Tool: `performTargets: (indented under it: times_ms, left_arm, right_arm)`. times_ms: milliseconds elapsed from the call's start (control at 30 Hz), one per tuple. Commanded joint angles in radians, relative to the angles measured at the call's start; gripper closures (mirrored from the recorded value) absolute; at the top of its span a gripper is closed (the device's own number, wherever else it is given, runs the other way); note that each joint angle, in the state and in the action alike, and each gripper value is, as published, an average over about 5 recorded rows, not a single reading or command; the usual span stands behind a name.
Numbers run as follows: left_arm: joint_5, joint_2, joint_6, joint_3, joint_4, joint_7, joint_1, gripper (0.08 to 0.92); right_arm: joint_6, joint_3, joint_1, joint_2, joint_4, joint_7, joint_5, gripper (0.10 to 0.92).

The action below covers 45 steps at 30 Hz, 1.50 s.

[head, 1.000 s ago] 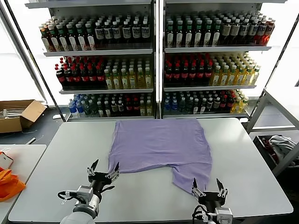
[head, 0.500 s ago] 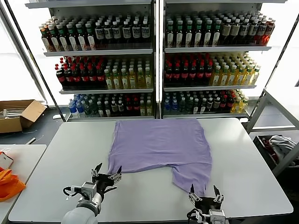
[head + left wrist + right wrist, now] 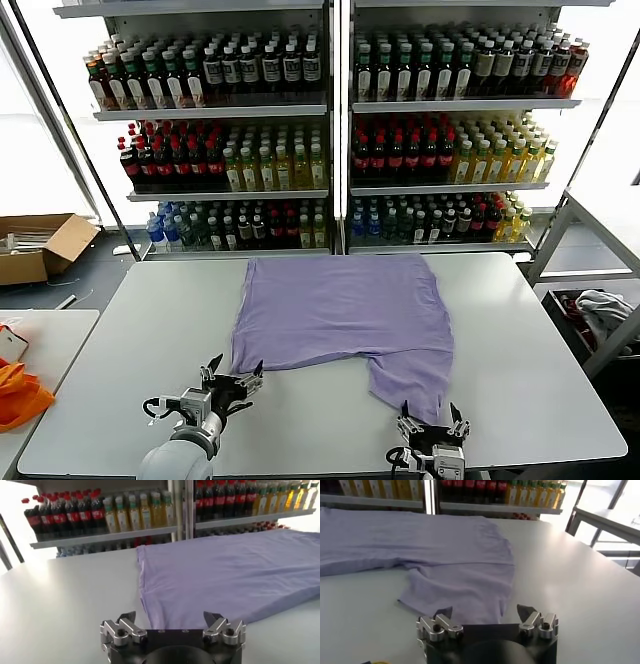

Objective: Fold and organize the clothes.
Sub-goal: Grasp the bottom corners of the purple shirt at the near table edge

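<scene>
My right gripper should next grab the lavender T-shirt by the end of its sleeve [image 3: 428,408], so I can then fold the sleeve over the shirt's plain body [image 3: 340,305].
The lavender T-shirt [image 3: 345,310] lies flat on the grey table [image 3: 150,310], plain side up, with one sleeve reaching toward the front right edge. No print shows. My left gripper [image 3: 232,375] is open, just in front of the shirt's near left corner [image 3: 150,615], not touching it. My right gripper [image 3: 428,422] is open at the tip of the sleeve [image 3: 460,592], jaws either side of its end. The shirt also fills the right middle of the left wrist view [image 3: 225,570].
Shelves of bottles [image 3: 330,130] stand behind the table. An orange cloth [image 3: 18,392] lies on a side table at left, a cardboard box [image 3: 40,245] on the floor beyond. A grey-white cloth pile [image 3: 600,310] sits at right.
Both grippers have moved down toward the table. The left one also shifted slightly right toward the shirt's corner. The shirt has not moved.
</scene>
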State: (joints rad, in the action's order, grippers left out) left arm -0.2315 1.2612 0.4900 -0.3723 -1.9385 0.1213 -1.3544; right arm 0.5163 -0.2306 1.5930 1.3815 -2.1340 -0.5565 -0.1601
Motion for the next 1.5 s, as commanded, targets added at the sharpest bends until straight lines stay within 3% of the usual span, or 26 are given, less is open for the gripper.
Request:
performTargets:
  times_ms: [33, 167, 300, 967, 1133, 1500]
  left_arm:
    - [-0.005, -0.008, 0.004, 0.001, 0.021, 0.000, 0.007, 0.178]
    - [-0.010, -0.006, 0.001, 0.000, 0.030, 0.004, 0.008, 0.213]
    - [-0.010, -0.003, -0.004, 0.003, 0.035, 0.010, -0.001, 0.316]
    - [0.022, 0.002, -0.019, 0.016, 0.018, -0.004, -0.039, 0.883]
    - [0.035, 0.007, -0.044, 0.019, -0.004, -0.005, -0.040, 0.915]
    - [0.044, 0.042, -0.141, 0.011, -0.068, -0.002, -0.029, 0.916]
  right_arm:
    - [0.010, 0.008, -0.009, 0.005, 0.014, -0.008, 0.003, 0.203]
    - [0.007, 0.005, 0.001, 0.003, 0.017, -0.007, 0.000, 0.205]
    - [0.001, 0.006, 0.012, 0.005, 0.022, -0.006, -0.004, 0.246]
    - [-0.058, -0.017, 0.055, 0.002, 0.035, 0.021, -0.050, 0.846]
    - [-0.069, -0.027, 0.057, 0.002, -0.002, 0.033, -0.046, 0.917]
    - [-0.196, -0.059, 0.022, 0.003, -0.082, 0.098, 0.021, 0.917]
